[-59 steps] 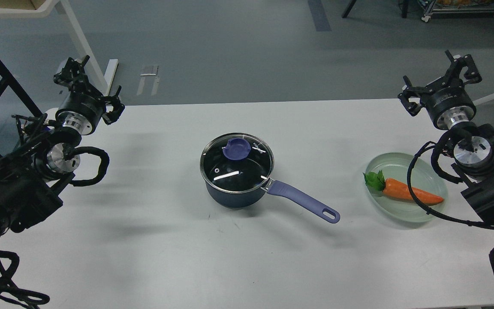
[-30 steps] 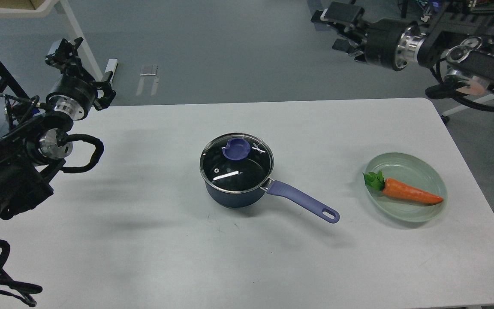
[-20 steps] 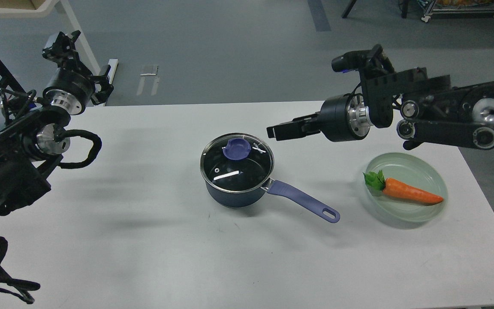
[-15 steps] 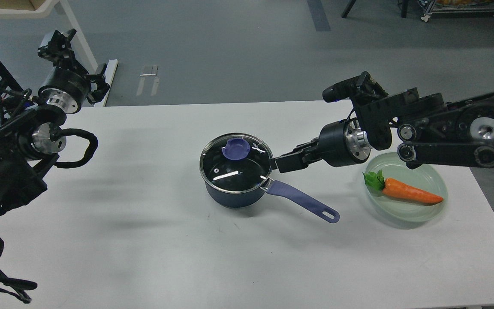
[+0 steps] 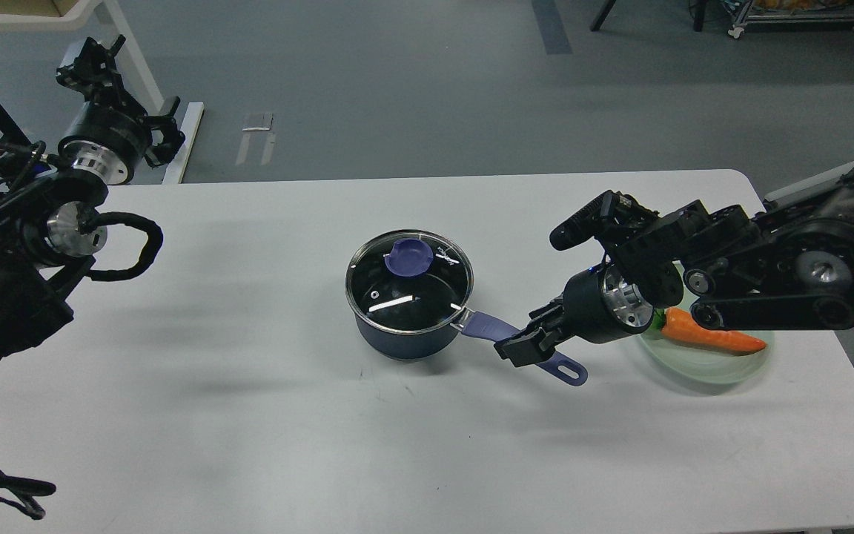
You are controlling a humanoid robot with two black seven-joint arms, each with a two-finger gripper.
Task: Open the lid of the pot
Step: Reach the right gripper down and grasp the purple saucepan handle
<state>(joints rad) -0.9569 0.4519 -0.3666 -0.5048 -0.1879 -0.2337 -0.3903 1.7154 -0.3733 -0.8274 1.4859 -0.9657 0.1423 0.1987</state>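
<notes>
My left gripper is to grab the glass lid by its narrow purple knob point(image 5: 410, 256) next, because the lid is wide and sits flush on the pot point(image 5: 401, 340).
A dark blue pot point(image 5: 401, 340) stands mid-table with its glass lid point(image 5: 412, 297) seated on it; the lid has a purple knob point(image 5: 408, 257). The pot's purple handle point(image 5: 569, 369) points to the right and toward me. My right gripper point(image 5: 522, 347) reaches in from the right and sits low over the middle of that handle, hiding part of it. Its dark fingers overlap the handle and cannot be told apart. My left gripper point(image 5: 92, 61) is raised at the far left beyond the table's corner, fingers spread and empty.
A pale green plate point(image 5: 701, 368) with an orange carrot point(image 5: 716, 337) lies at the right, partly behind my right forearm. The white table point(image 5: 249, 415) ends at the back just past the pot. A white frame stands on the floor at the far left.
</notes>
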